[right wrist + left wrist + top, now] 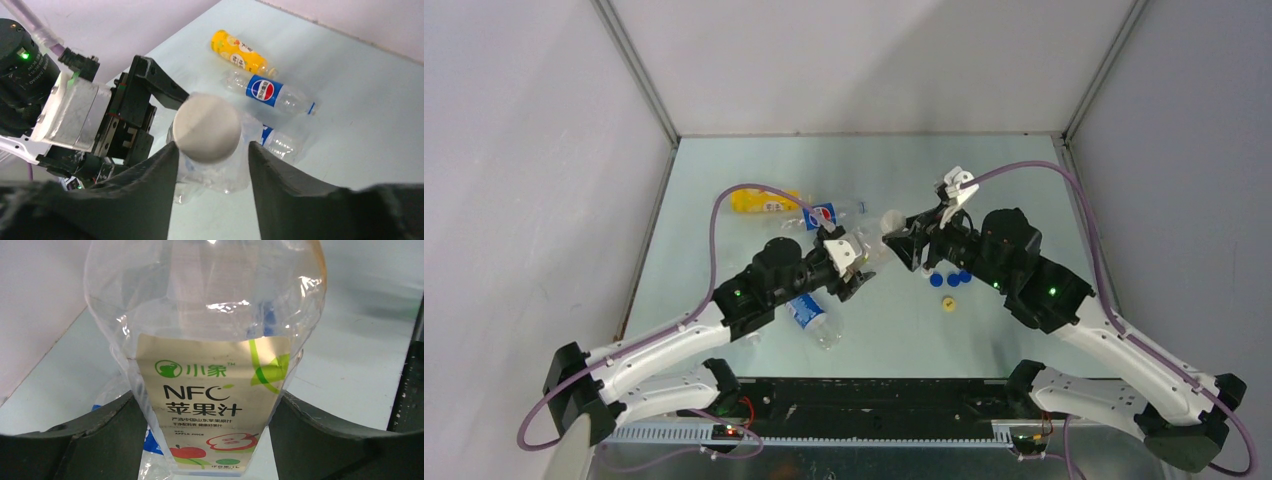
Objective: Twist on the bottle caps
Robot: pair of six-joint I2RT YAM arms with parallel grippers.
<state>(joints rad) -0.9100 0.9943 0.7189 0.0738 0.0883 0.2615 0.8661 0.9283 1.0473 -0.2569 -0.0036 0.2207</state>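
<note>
Next, my right gripper grabs the white cap by opposite sides of its rim (892, 222) (207, 129), which leaves the bottle's base free to stand upright.
My left gripper (854, 270) is shut on a clear bottle with a yellowish apple-juice label (210, 405) and holds it above the table, neck towards the right arm. A white cap (207, 127) sits on the bottle's mouth and also shows in the top view (892, 220). My right gripper (211, 147) is open and straddles that cap. Its left finger (160, 170) touches the cap's rim, and its right finger (270, 170) stands a little off it. Three blue caps (951, 279) and one yellow cap (948, 303) lie on the table below the right gripper (911, 245).
A yellow-orange bottle (764, 202) and a clear bottle with a blue Pepsi label (824, 215) lie at the back left. Another clear blue-labelled bottle (809, 315) lies under the left arm. Grey walls enclose the table on three sides.
</note>
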